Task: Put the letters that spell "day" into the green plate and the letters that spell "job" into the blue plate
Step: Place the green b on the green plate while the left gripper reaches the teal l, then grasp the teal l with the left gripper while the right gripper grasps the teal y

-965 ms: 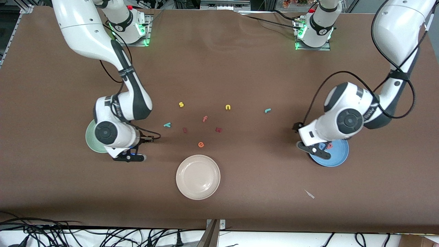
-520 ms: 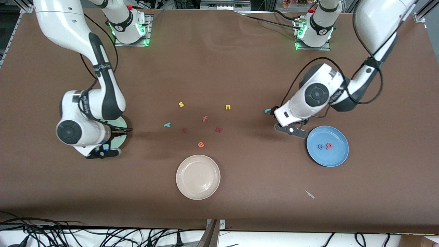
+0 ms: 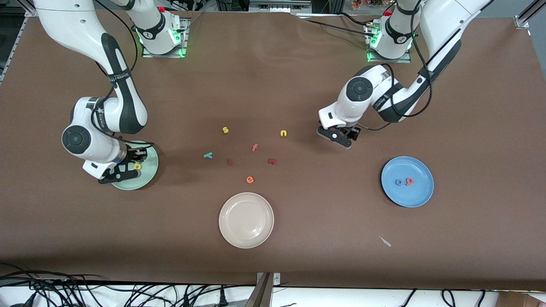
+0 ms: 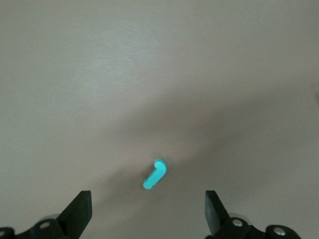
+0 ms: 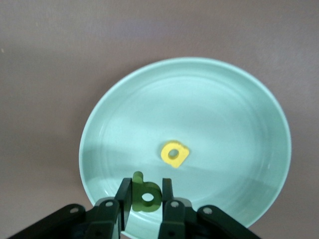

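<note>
My left gripper next needs to grab the teal j by its straight stem [image 4: 152, 179] to add the j of "job" to the blue plate.
My right gripper [image 3: 128, 168] hangs over the pale green plate [image 3: 145, 177], shut on the dark green b [image 5: 147, 194]. In the right wrist view the gripper [image 5: 146, 184] holds that letter above the green plate [image 5: 224, 109], near the yellow a [image 5: 174, 153] lying in it. The teal y [image 3: 208, 155] lies on the table mid-way between the arms. My left gripper [image 4: 146, 196] is open over the teal j [image 4: 155, 174], which lies flat between its fingers; in the front view the left gripper [image 3: 339, 137] hides the j. The blue plate [image 3: 420, 194] holds the blue o [image 3: 399, 182] and pink b [image 3: 409, 181].
Loose letters lie around the table's middle: yellow s [image 3: 225, 130], yellow n [image 3: 283, 133], pink f [image 3: 255, 148], orange e [image 3: 250, 180] and two dark red ones [image 3: 230, 162]. A cream plate [image 3: 246, 220] sits nearer the camera. A small pale scrap [image 3: 385, 241] lies near the blue plate.
My right gripper has carried the dark green b toward its end of the table, over the green plate. My left gripper has left the blue plate and moved over the teal j.
</note>
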Robot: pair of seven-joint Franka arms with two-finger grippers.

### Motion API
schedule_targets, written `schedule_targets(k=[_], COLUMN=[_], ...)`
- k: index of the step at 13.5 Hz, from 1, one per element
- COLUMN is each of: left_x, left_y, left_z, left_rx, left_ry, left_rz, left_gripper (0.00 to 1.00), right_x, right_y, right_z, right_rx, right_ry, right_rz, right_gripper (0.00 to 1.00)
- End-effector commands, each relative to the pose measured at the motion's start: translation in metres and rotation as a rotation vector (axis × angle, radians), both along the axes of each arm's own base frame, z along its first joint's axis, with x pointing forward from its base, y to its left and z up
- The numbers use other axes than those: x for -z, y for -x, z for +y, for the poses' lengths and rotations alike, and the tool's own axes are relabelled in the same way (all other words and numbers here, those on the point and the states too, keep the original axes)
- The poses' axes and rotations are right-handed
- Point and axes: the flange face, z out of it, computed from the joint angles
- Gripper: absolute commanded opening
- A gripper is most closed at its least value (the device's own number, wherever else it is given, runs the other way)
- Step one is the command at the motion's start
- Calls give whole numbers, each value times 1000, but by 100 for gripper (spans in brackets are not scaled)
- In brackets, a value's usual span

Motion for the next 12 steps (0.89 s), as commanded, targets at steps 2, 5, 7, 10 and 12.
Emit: schedule_targets(k=[2, 5, 7, 10, 12], left_x=[22, 38, 43, 43, 47], left_y=[12, 10, 10, 3, 4], left_z=[-14, -8, -7, -5, -5], left_rx=[74, 126, 141, 170, 168], left_ry=[7, -10, -13, -25, -22], left_rz=[20, 9, 7, -25, -16], left_gripper=[96, 85, 83, 34, 17], right_x=[-21, -33, -29, -24, -16], right_y=[5, 1, 6, 16, 21], right_z=[2, 36, 69, 119, 146], right_rx=[-1, 86, 124, 173, 158], right_ry=[-25, -20, -22, -32, -35], right_rz=[-27, 11, 15, 12, 4], right_gripper=[100, 100, 100, 100, 100])
